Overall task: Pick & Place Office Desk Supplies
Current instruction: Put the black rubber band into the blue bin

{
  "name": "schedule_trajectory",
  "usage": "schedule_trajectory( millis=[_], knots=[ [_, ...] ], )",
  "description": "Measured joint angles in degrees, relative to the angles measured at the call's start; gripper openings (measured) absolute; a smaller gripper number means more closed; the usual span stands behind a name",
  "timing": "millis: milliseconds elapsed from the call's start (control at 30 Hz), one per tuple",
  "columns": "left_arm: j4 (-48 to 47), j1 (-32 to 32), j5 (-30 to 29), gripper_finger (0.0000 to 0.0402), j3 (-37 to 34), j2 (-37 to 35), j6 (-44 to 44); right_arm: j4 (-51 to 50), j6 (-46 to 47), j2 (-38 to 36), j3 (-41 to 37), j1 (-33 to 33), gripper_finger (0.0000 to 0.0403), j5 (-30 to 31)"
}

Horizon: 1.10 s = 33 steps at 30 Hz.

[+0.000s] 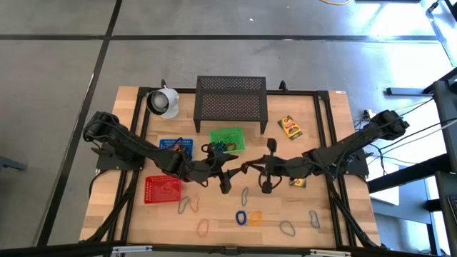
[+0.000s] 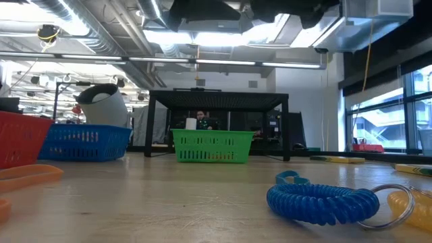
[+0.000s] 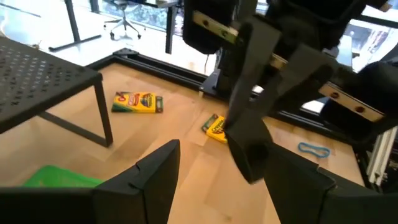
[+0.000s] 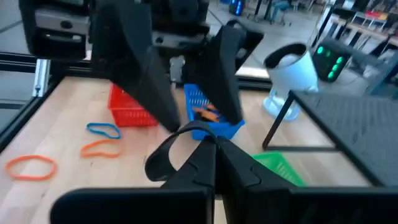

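Observation:
I should next grab the dark rubber band by its loose loop (image 3: 249, 155) with my left gripper, to take it over from my right gripper.
Rubber bands lie flat along the table's near part: a grey band (image 1: 245, 196), an orange band (image 1: 203, 228), and a blue coil (image 1: 241, 217) beside a yellow coil (image 1: 255, 217). Two yellow crayon boxes lie flat, one (image 1: 290, 127) far right and one (image 1: 298, 183) under the right arm. My left gripper (image 1: 225, 184) hovers mid-table, open (image 3: 221, 163). My right gripper (image 1: 265, 185) hovers beside it, on its right, shut (image 4: 214, 144) on a thin dark rubber band (image 4: 163, 154). My right gripper pinches the dark rubber band between its two shut fingertips. The band's free loop (image 4: 155, 163) bows out to one side of the fingertips, clear of the table. Which part of the band sits between the fingers is hidden by the fingers themselves.
Red basket (image 1: 163, 189), blue basket (image 1: 176, 148) and green basket (image 1: 227, 139) stand left of and behind the grippers. The black mesh stand (image 1: 230, 98) and a white cup-like object (image 1: 164, 101) are at the far edge. More bands lie at the near right (image 1: 287, 228).

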Motion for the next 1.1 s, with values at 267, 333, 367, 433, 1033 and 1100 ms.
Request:
schedule_trajectory(
  millis=[267,333,367,433,1033,1100],
  knots=[
    [0.25,3.05,4.81,0.0216,0.00,0.00,0.49,3.80,-4.28,0.00,0.00,-2.25,0.0007,-0.42],
    [0.37,3.84,7.52,0.0215,0.00,0.00,-0.26,3.82,-4.55,0.00,0.00,-2.81,0.0007,-0.42],
    [0.34,4.21,9.08,0.0213,0.00,0.00,-0.95,3.82,-4.63,0.00,0.00,-3.09,0.0007,-0.44],
    [0.36,4.85,11.45,0.0205,0.00,0.00,-2.05,3.82,-5.10,0.00,0.00,-3.59,0.0007,-0.44],
    [0.30,6.42,12.61,0.0008,0.02,-0.02,-4.80,3.18,0.50,0.00,0.00,-4.43,0.0016,-5.29],
    [0.00,6.44,12.90,0.0007,0.02,-0.02,-5.65,2.53,5.03,-0.01,0.02,-4.90,0.0030,-7.30]
  ],
)
